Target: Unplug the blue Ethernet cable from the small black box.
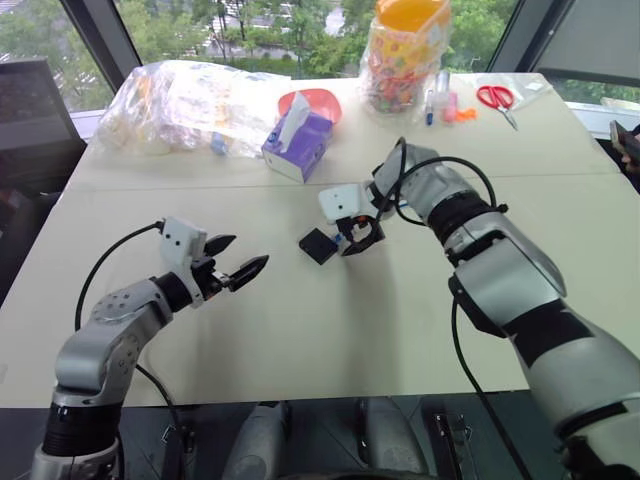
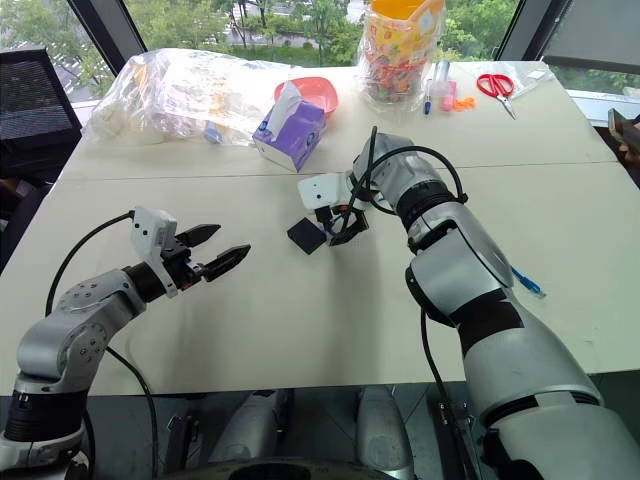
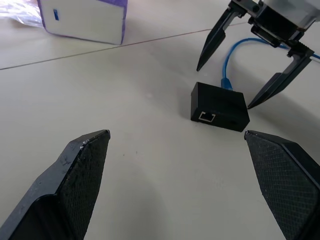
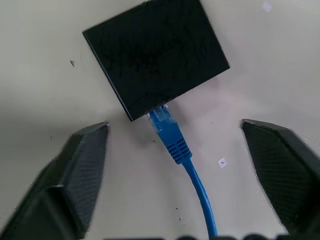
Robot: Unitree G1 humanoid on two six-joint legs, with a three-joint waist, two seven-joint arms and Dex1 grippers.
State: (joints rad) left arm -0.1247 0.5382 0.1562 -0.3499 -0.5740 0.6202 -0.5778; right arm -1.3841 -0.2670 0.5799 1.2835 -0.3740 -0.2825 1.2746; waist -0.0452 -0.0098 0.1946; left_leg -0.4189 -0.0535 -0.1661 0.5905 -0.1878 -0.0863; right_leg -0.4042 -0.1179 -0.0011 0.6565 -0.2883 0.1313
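The blue Ethernet cable trails its thin cord behind in a slack bend, and my right gripper will next grab its stiff ribbed plug end (image 1: 338, 238) to unplug it.
The small black box (image 1: 318, 245) lies flat on the pale table, and the blue Ethernet cable (image 4: 176, 144) is plugged into one of its sides. My right gripper (image 1: 358, 238) points steeply down over the plug end. It is open, with one finger on each side of the cable and neither touching it. From the plug the cable (image 3: 227, 60) runs off under my right arm, and a stretch of it (image 2: 527, 282) shows again beyond the forearm. My left gripper (image 1: 245, 252) hovers open and empty to the left of the box, pointing toward it. A free port shows on the side of the box (image 3: 220, 106) that faces it.
A purple tissue box (image 1: 298, 140) stands behind the black box. Farther back are a crumpled plastic bag (image 1: 190, 100), a red bowl (image 1: 318, 100), a jar of sweets (image 1: 405, 55), markers (image 1: 440, 100) and red scissors (image 1: 497, 98).
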